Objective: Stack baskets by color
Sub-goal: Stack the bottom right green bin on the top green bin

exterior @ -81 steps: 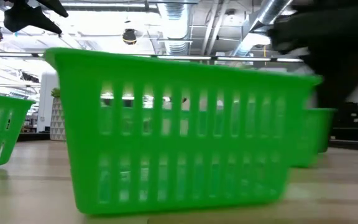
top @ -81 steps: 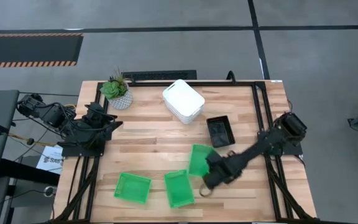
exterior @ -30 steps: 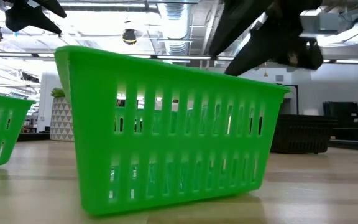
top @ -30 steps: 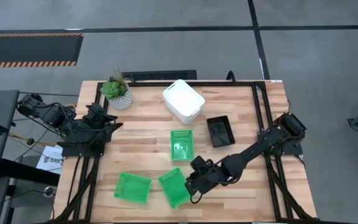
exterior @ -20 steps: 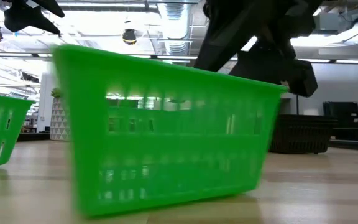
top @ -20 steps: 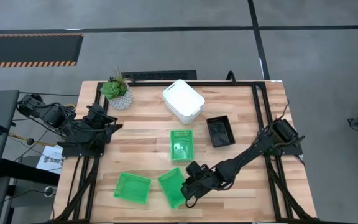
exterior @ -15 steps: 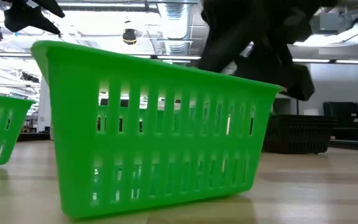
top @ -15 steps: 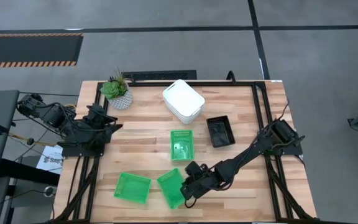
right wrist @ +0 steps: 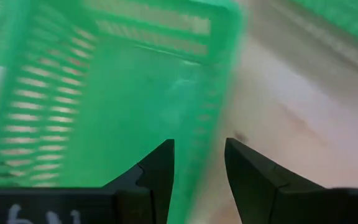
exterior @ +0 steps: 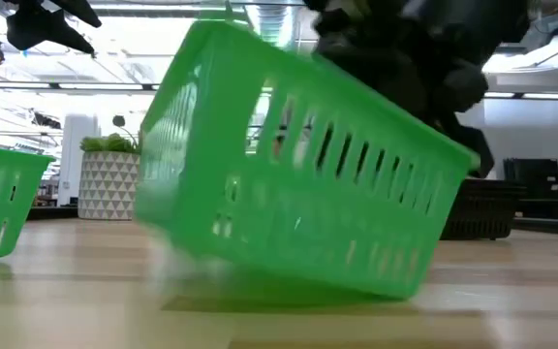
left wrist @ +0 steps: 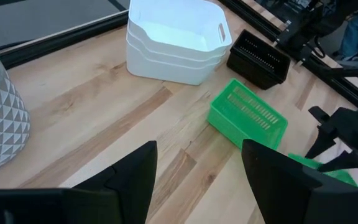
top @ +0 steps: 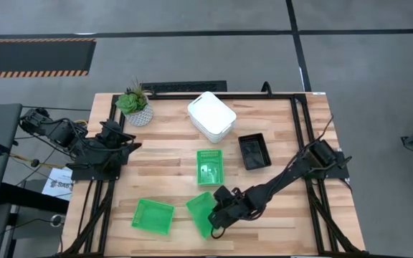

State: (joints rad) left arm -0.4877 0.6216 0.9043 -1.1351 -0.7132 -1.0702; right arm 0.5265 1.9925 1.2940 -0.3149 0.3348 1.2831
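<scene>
The green baskets need to be stacked together, so I should next grab the tipped green basket (right wrist: 129,112) by its long side's rim (right wrist: 219,99) with my right gripper.
Three green baskets are on the table: one (top: 153,216) near the front left, one (top: 209,166) in the middle, and a tipped one (top: 201,213) (exterior: 298,174) between them at the front. My right gripper (top: 214,215) (right wrist: 197,171) stands open over the tipped basket's right-hand wall. White baskets (top: 211,115) sit stacked at the back, and black ones (top: 254,152) to their right. My left gripper (left wrist: 197,180) waits open at the table's left edge, holding nothing. My right gripper straddles the tipped green basket's right-hand wall (right wrist: 209,140): one finger (right wrist: 157,168) inside the basket, the other (right wrist: 247,174) outside over the wood. The fingers slant down from the table's right. The basket leans with its lower right edge (exterior: 395,286) on the table and its left side raised.
A potted plant (top: 134,104) in a patterned white pot stands at the back left. Black frame rails (top: 301,136) run along the table's right side. Bare wood lies between the plant and the green baskets (top: 163,165).
My right gripper has come down and toward the table's left over the front green basket, its fingers as far apart as before. That basket first turned slightly on the table, then tipped: its left side has lifted while its right lower edge stays down.
</scene>
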